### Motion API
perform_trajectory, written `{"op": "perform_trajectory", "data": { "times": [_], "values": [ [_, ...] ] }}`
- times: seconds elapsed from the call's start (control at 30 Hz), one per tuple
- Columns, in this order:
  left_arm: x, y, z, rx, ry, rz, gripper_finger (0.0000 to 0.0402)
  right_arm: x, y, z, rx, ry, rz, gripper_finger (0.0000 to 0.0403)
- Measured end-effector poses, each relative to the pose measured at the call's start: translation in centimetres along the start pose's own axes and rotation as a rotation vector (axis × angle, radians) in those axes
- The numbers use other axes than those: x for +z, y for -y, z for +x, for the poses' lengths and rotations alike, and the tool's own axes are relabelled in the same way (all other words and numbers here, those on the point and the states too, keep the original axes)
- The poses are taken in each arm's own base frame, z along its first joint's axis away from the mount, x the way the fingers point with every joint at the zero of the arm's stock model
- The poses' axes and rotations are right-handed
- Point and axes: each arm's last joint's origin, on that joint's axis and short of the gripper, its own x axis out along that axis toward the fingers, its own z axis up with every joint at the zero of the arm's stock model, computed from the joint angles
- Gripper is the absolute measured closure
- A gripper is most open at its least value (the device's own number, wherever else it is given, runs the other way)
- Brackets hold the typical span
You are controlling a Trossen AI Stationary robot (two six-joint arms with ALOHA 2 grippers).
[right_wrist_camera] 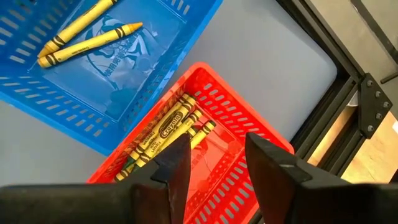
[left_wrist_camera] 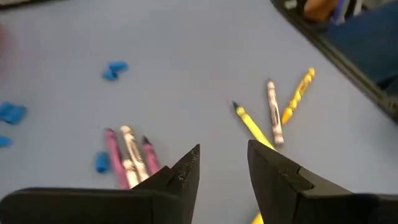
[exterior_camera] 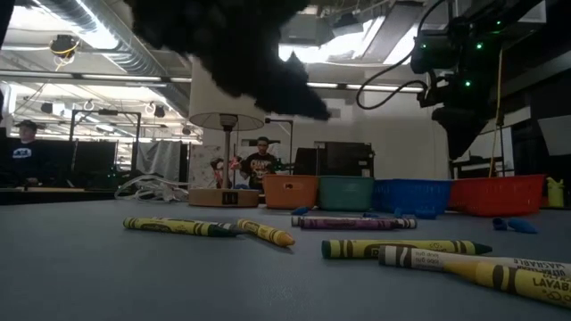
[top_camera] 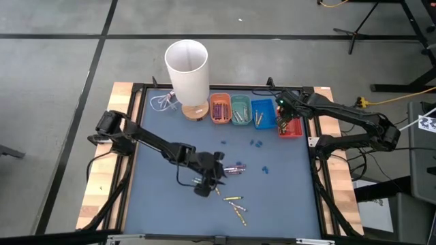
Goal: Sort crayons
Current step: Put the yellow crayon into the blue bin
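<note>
The yellow crayon needs to go into the blue tray, where other yellow crayons already lie. My left gripper should move down and grab that crayon next.
Loose crayons lie flat on the blue-grey table: purple ones (top_camera: 235,168) (left_wrist_camera: 127,155) and yellow ones (top_camera: 235,204) (left_wrist_camera: 252,124), with a pale one (left_wrist_camera: 273,112) among them. My left gripper (top_camera: 210,182) (left_wrist_camera: 224,149) hovers open above the table between these two groups, touching nothing. My right gripper (top_camera: 286,117) (right_wrist_camera: 217,140) stands open above the red tray (right_wrist_camera: 249,124), where several yellowish crayons (right_wrist_camera: 165,130) lie. Two yellow crayons (right_wrist_camera: 87,37) lie in the blue tray (right_wrist_camera: 37,93).
Orange (top_camera: 219,109), teal (top_camera: 240,109), blue (top_camera: 263,113) and red (top_camera: 290,128) trays line the table's far edge. A tall white cylinder (top_camera: 187,68) stands at the far left of them. Small blue bits (top_camera: 257,143) (left_wrist_camera: 115,70) are scattered mid-table. A black frame (top_camera: 317,170) rims the table.
</note>
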Motion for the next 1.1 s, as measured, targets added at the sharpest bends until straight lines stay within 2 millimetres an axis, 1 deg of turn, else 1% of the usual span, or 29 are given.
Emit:
{"op": "perform_trajectory", "data": {
  "times": [0.17,0.3,0.57,0.7,0.9,0.97,1.1],
  "values": [
    [-1.8,1.4,2.0,-0.035,-0.073,0.018,0.0282,0.0,0.0,0.0,0.000,0.000,0.000,0.0252],
    [-2.9,2.3,3.0,-0.060,-0.112,0.055,0.0282,0.0,0.0,0.0,0.000,0.000,0.000,0.0252],
    [-5.4,2.6,4.8,-0.086,-0.201,0.057,0.0282,0.0,0.0,0.0,0.001,0.000,0.000,0.0252],
    [-5.8,2.6,5.2,-0.090,-0.210,0.056,0.0282,0.0,0.0,0.0,0.001,0.000,0.000,0.0252],
    [-5.8,2.3,5.2,-0.085,-0.214,0.051,0.0287,0.0,0.0,0.0,0.001,0.000,0.000,0.0252],
    [-5.8,2.1,5.2,-0.083,-0.215,0.048,0.0296,0.0,0.0,0.0,0.001,0.000,0.000,0.0252],
    [-5.9,1.8,5.2,-0.078,-0.219,0.041,0.0328,0.0,0.0,0.0,0.001,0.000,0.000,0.0252]
  ]
}}
